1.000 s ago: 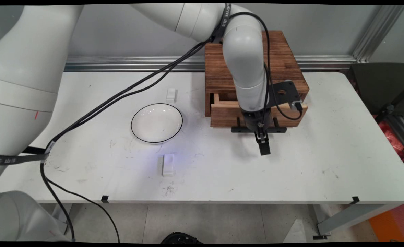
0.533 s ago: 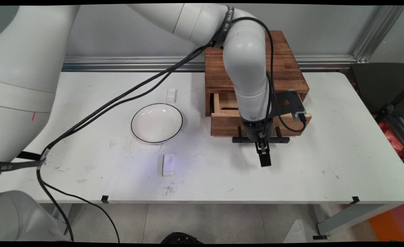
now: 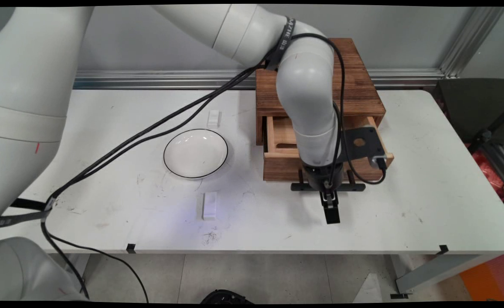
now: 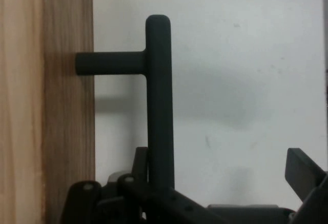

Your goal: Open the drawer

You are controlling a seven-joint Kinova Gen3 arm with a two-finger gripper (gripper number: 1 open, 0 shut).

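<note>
I need to pull on the wooden drawer's black bar handle next with the gripper finger I have hooked behind it, so I can bring the drawer farther out of the drawer's box [image 3: 357, 84].
A dark wooden box [image 3: 357, 77] stands at the back right of the table, and its light wooden drawer [image 3: 283, 137] is pulled partly out toward the near edge. My gripper [image 3: 329, 200] points down at the drawer's black bar handle [image 3: 300, 187]. In the hand view the handle [image 4: 159, 101] runs upright on a stub from the drawer front [image 4: 46, 106]. One finger sits behind the bar, on the drawer side. The other finger [image 4: 303, 166] stands far off over bare table. The gripper [image 4: 220, 163] is open, hooked on the handle rather than clamped on it.
A white bowl with a black rim [image 3: 195, 153] lies left of the drawer. One small white block [image 3: 209, 205] rests near the front edge, another [image 3: 214, 118] behind the bowl. Black cables hang across the table's left half [image 3: 119, 141].
The drawer has slid further out of the box toward the near edge. My gripper moved the same way with the handle, and more of the drawer's inside shows.
</note>
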